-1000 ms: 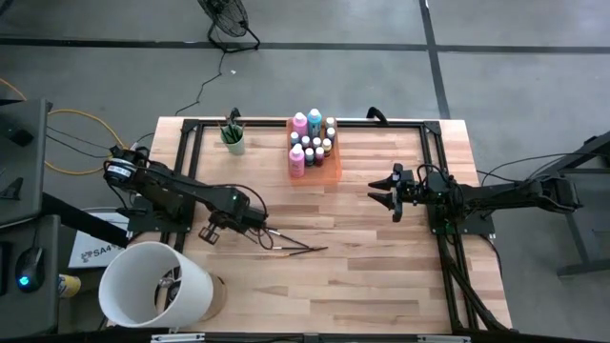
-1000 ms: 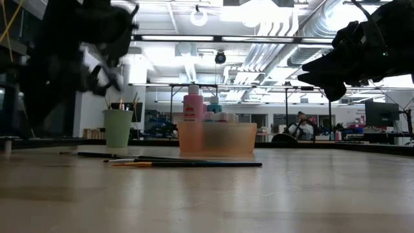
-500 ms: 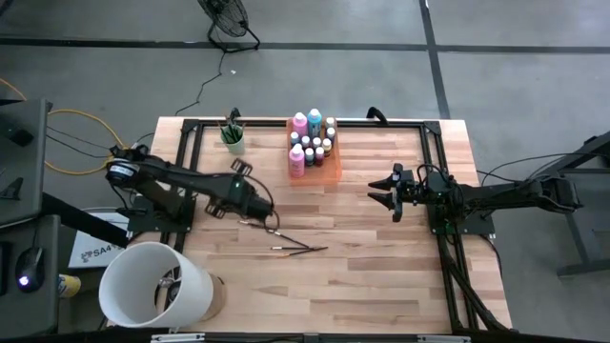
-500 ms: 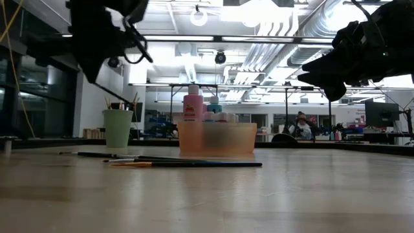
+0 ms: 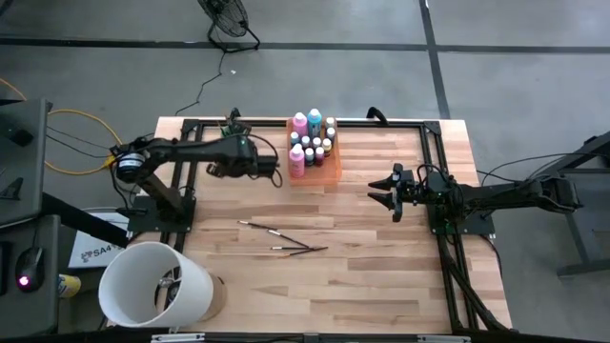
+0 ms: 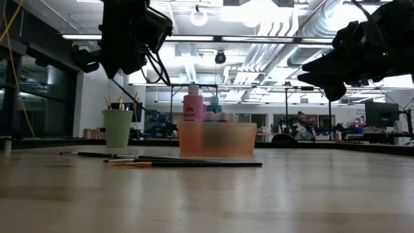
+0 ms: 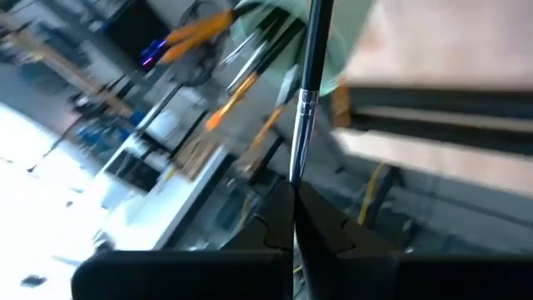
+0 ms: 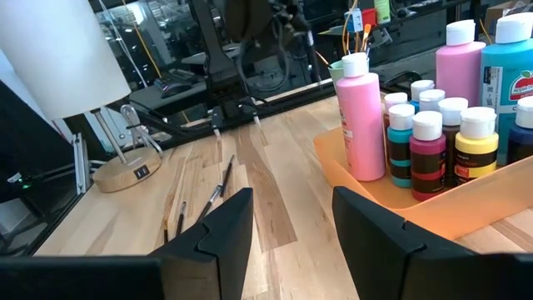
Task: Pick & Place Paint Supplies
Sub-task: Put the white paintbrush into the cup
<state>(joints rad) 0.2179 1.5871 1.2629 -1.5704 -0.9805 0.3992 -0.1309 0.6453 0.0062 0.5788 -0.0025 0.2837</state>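
My left gripper should move the brush about 9 cm across, over the mint-green cup's opening, before releasing it, since it holds the brush at an angle, short of the cup.
My left gripper [image 5: 236, 143] is up over the far left of the table, next to the mint-green cup [image 6: 118, 127], and is shut on a thin dark-handled brush [image 7: 305, 100]. The cup shows blurred in the left wrist view [image 7: 275, 25] with several brushes standing in it. Four brushes [image 5: 286, 246] lie flat on the table's middle. Pink [image 5: 297, 160] and teal [image 5: 315, 119] bottles and several tiny capped bottles stand in the orange tray [image 5: 332, 173]. My right gripper [image 5: 381, 197] is open and empty, hovering right of the tray. My left gripper pinches the brush between its two fingers [image 7: 321, 237], by the thin end below the metal ferrule [image 7: 293, 171]. The dark handle [image 7: 315, 42] sticks out ahead of the fingers toward the cup. The brush is lifted clear of the table.
A white lamp shade [image 5: 152, 283] stands at the near left corner. A black frame rail [image 5: 181, 181] runs round the table's edges. Bare wood lies between the brushes and my right gripper, and along the near edge.
My left gripper has risen from the brushes at the table's middle and swung toward the far edge and the cup, turning as it went, with one brush shut in it. A brush it had covered now lies in view on the table.
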